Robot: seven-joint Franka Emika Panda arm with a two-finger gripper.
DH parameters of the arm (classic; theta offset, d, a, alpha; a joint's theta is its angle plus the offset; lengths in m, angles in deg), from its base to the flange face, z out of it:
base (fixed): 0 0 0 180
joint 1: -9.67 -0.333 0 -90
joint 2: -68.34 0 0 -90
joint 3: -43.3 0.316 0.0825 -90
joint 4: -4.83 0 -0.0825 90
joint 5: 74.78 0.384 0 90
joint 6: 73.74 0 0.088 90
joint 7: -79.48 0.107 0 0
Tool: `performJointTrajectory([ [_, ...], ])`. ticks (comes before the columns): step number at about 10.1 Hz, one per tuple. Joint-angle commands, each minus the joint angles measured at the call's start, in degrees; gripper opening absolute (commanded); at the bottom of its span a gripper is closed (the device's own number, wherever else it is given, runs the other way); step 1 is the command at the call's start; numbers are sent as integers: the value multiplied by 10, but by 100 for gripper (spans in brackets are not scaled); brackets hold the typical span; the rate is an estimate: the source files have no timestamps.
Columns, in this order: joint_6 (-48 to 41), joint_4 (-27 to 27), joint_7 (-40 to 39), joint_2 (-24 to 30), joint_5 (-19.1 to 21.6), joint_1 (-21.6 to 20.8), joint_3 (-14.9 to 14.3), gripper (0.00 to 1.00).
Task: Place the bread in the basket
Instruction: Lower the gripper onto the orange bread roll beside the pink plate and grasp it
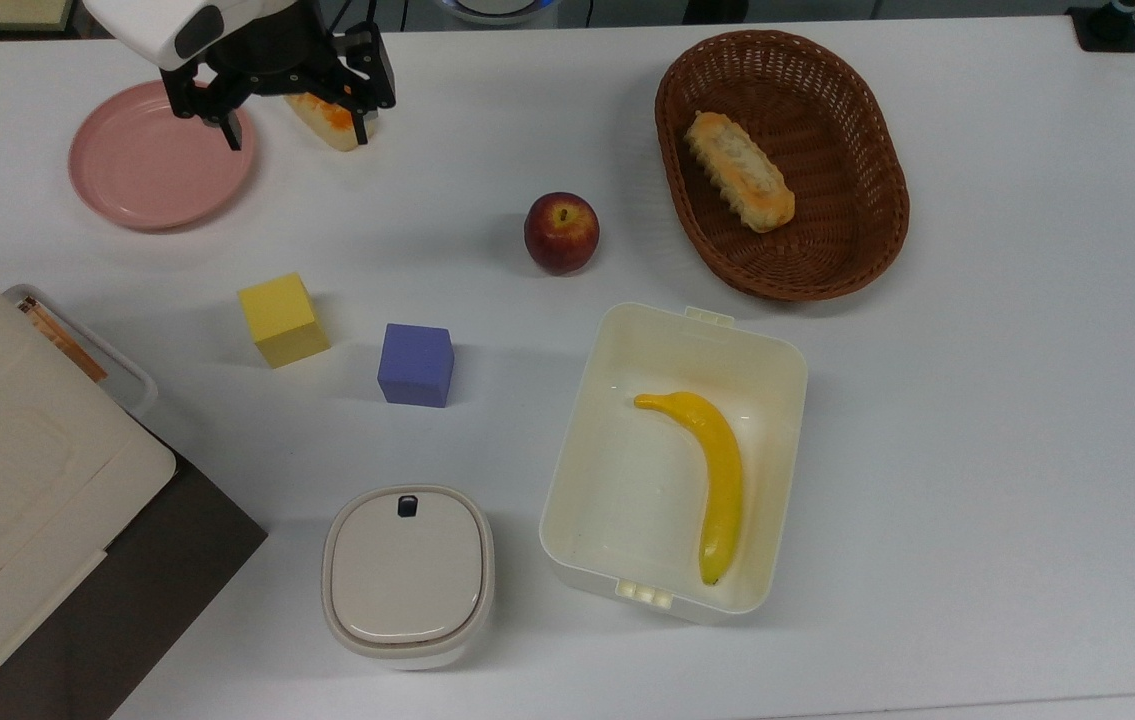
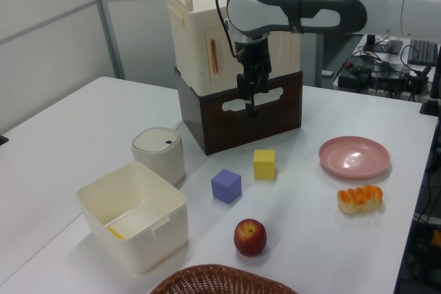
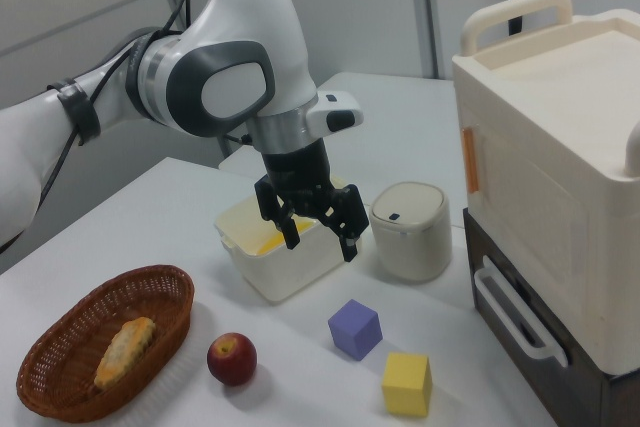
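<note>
I will grab the small orange-topped loaf by its middle [image 2: 360,200] next with my gripper. Then the loaf can go in the brown wicker basket [image 2: 217,279].
The bread [image 1: 332,125], a small loaf with a glossy orange top and cream sides, lies on the white table beside the pink plate; it is also in the left view [image 2: 360,199]. My gripper [image 1: 295,128] hangs open and empty well above the table, over the bread and partly covering it in the top view. The left view shows the gripper [image 2: 250,98] high in front of the brown box, and in the right view [image 3: 320,237] the fingers stand spread. The brown wicker basket [image 1: 867,130] [image 2: 217,279] [image 3: 60,332] sits far off at the top view's right and holds a paler beige loaf [image 1: 737,170].
A pink plate [image 1: 127,190], red apple [image 1: 561,232], yellow cube [image 1: 282,319] and purple cube [image 1: 415,364] lie on the table. A cream box [image 1: 587,400] holds a banana [image 1: 712,470]. A lidded white pot [image 1: 407,572] and a tall cream-and-brown cabinet [image 1: 17,500] stand at the top view's lower left.
</note>
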Motion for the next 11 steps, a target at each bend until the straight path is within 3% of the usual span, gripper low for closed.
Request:
performJointTrajectory([
  [1, 10, 19, -9, 22, 13, -1, -4, 100],
  [4, 10, 20, -10, 29, 13, -3, -9, 100],
  [5, 11, 43, -13, 55, 14, 1, -8, 100],
  [7, 13, 145, -51, 133, 13, 1, -7, 100],
  [11, 10, 293, -97, 192, 6, 11, -2, 100],
])
